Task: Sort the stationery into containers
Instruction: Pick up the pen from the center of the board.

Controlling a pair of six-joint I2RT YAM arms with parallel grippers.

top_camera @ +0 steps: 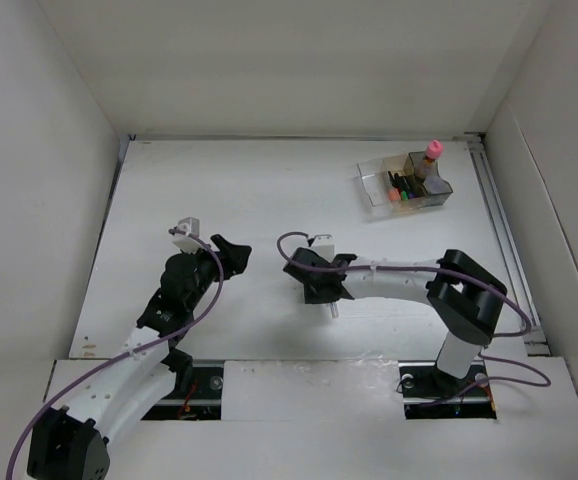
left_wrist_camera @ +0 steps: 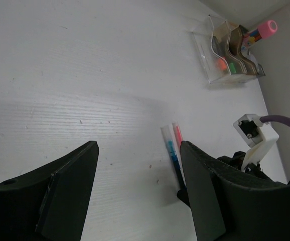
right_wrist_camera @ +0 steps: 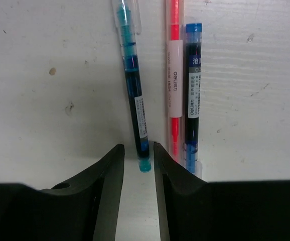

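My right fingers can close on the teal pen's end alone.
Three thin pens lie side by side on the white table in the right wrist view: a teal pen (right_wrist_camera: 135, 90), a red pen (right_wrist_camera: 174, 75) and a blue pen (right_wrist_camera: 192, 90). My right gripper (right_wrist_camera: 137, 150) is low over them. Its jaws are narrowly open, one on each side of the teal pen's near end. The clear organiser (top_camera: 374, 185) stands at the far right and holds the highlighters (top_camera: 399, 190) and the pink-capped bottle (top_camera: 431, 152). My left gripper (left_wrist_camera: 139, 145) is open and empty, hovering left of the pens (left_wrist_camera: 171, 148). The tiny jar cannot be made out.
White walls enclose the table on the left, back and right. A metal rail (top_camera: 504, 240) runs along the right edge. A small pale object (top_camera: 334, 309) lies just near of the right gripper (top_camera: 321, 280). The organiser also shows in the left wrist view (left_wrist_camera: 205, 55).
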